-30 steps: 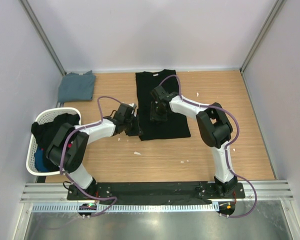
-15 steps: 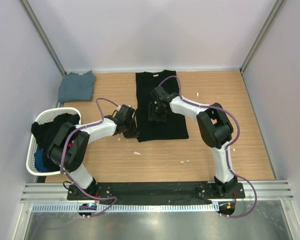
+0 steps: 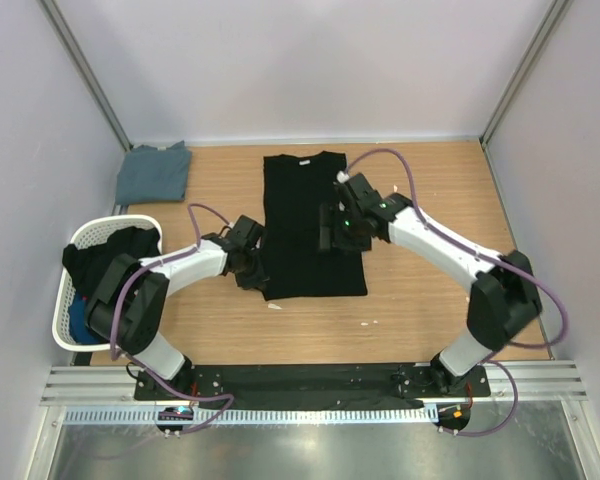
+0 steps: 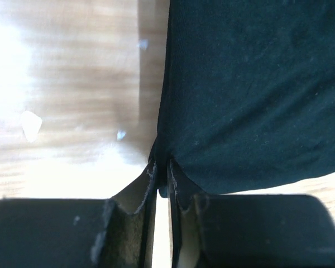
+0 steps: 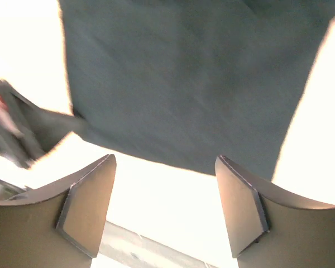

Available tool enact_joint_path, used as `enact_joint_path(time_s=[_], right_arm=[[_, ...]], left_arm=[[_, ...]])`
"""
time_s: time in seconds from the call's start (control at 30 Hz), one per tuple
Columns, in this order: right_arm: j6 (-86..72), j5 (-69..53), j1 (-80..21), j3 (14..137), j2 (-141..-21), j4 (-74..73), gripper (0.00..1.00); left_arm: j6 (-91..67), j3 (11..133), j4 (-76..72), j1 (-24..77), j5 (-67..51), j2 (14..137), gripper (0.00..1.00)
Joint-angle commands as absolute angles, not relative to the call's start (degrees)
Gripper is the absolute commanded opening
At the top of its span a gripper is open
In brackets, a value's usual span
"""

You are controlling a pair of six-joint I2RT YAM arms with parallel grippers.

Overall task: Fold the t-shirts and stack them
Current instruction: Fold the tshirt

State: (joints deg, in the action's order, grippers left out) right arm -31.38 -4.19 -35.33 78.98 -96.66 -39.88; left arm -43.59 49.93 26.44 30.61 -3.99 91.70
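My right gripper needs to take the black t-shirt next at the free corner of its near hem, so that the hem can be folded toward the collar.
A black t-shirt lies flat as a long narrow strip in the middle of the table. My left gripper sits at its near left corner, shut on the cloth edge. In the left wrist view the fingertips pinch a tuck of the black t-shirt. My right gripper hovers over the shirt's right half, open, with nothing between its fingers; the black t-shirt lies beyond them. A slate grey-blue t-shirt lies folded at the back left corner.
A white laundry basket holding dark clothes stands at the left edge, beside the left arm. Small white scraps lie on the wood near the shirt's near hem. Walls close the table at the back and both sides.
The right gripper opened and let go of the black t-shirt, and its arm swung out to the right. The shirt shifted left and nearer, and the left gripper drew slightly nearer with it.
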Motion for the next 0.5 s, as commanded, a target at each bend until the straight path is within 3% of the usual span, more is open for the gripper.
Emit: enact_joint_path(time_s=[0.0,0.3,0.47], right_arm=[[-32.95,-0.96,-35.33,66.65,-89.75,-42.99,0.78],[-37.35,-2.72,-35.33,47.82,-76.2,-39.29,0.82],[-38.23,-4.22,-35.33,43.43,-76.64,-34.72,0.76]], left_arm=[[-44.91,47.2,31.9,30.5,-4.92,88.78,0.14],[-45.09,45.18,35.33,30.5,-3.78,85.87,0.23],[-45.97,43.6,34.89,30.59,-2.99,83.94,0.33]])
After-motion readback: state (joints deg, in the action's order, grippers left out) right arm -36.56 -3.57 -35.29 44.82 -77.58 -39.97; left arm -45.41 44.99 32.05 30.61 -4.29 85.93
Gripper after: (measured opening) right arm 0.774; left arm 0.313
